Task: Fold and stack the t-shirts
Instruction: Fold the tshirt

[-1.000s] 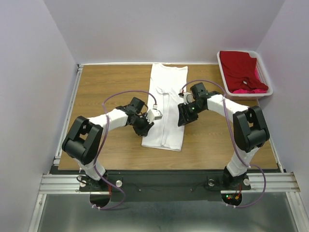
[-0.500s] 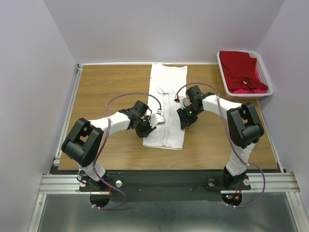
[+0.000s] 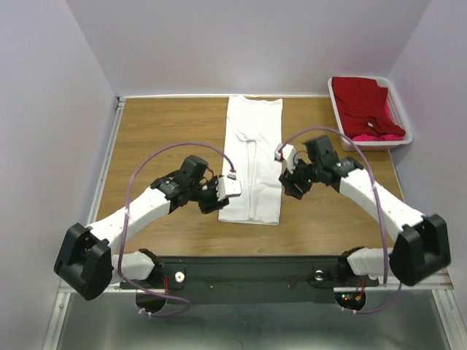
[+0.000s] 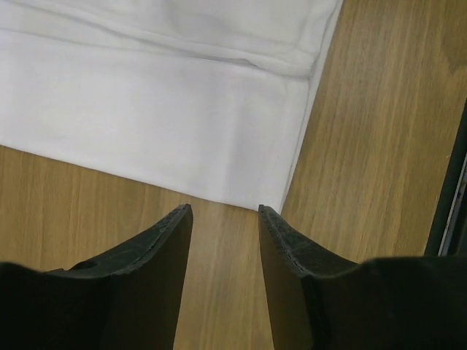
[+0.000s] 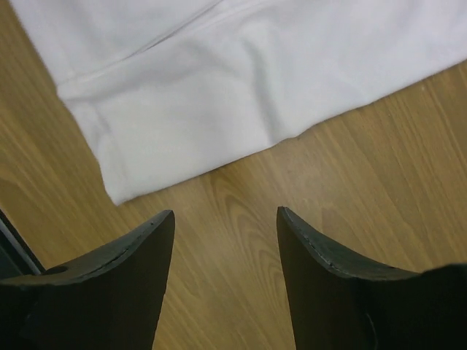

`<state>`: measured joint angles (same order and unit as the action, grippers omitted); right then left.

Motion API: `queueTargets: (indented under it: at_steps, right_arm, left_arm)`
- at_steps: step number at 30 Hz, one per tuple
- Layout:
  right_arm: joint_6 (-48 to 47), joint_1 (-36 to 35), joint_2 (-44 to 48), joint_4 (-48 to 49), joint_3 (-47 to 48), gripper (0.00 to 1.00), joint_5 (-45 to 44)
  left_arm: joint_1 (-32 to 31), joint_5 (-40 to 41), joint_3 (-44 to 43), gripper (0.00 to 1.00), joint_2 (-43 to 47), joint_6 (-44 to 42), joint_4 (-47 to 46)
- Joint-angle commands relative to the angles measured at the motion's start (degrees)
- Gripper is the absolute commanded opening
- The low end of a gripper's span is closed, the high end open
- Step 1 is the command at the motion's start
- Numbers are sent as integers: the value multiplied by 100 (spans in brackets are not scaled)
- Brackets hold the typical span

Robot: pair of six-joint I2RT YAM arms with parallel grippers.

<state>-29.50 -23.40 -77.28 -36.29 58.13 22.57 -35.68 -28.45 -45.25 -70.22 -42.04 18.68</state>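
My right gripper will next grip the white t-shirt's near corner on its own side, matching my left gripper's corner, to fold the near end of the white t-shirt over.
The white t-shirt (image 3: 253,157) lies flat in the middle of the table, folded into a long narrow strip running from near to far. My left gripper (image 3: 217,198) sits just off its near left corner, open and empty. In the left wrist view, bare wood shows between the fingers and the white t-shirt (image 4: 160,109) lies just beyond the left gripper (image 4: 225,211). My right gripper (image 3: 291,184) stands beside the strip's right edge, also open. In the right wrist view, the right gripper (image 5: 225,213) is over wood, short of the white t-shirt (image 5: 219,95). A deep red t-shirt (image 3: 361,102) and a pink t-shirt (image 3: 384,135) lie in the basket.
A white plastic basket (image 3: 373,145) stands at the far right corner, against the wall. The wooden table (image 3: 160,131) is bounded by a metal rail on the left and walls behind and at both sides.
Both grippers have opened and backed off the white t-shirt's side edges, the left to the left and the right to the right. Both arms now reach out higher and wider.
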Motion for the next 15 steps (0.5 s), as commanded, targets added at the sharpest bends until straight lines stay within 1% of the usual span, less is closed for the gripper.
queueTargets:
  at_steps: [1,3,4,7,8,11,15]
  right_arm:
    - [-1222,-349,660,568,-878,65,196]
    - [-1453,-743,958,816,-1241,66,82]
    - [-1628,-876,1021,1026,-1521,66,12]
    - [-1778,-1350,1170,1430,-1917,66,-94]
    - [-1805,-1613,1180,1493,-1989,66,-138]
    - [-1910,-2044,1136,1730,-2278,63,-261]
    - [-2095,-2169,925,2056,-2543,59,-428]
  left_arm:
    - [-62,-240,489,54,262,-953,-39]
    - [-79,-214,649,57,376,-1383,-214]
    - [-79,-205,754,57,368,-1568,-224]
    - [-106,-188,921,57,254,-2061,-355]
    - [-114,-188,931,57,150,-2149,-399]
    - [-123,-240,922,57,-157,-2343,-496]
    - [-158,-267,790,57,-545,-2502,-505]
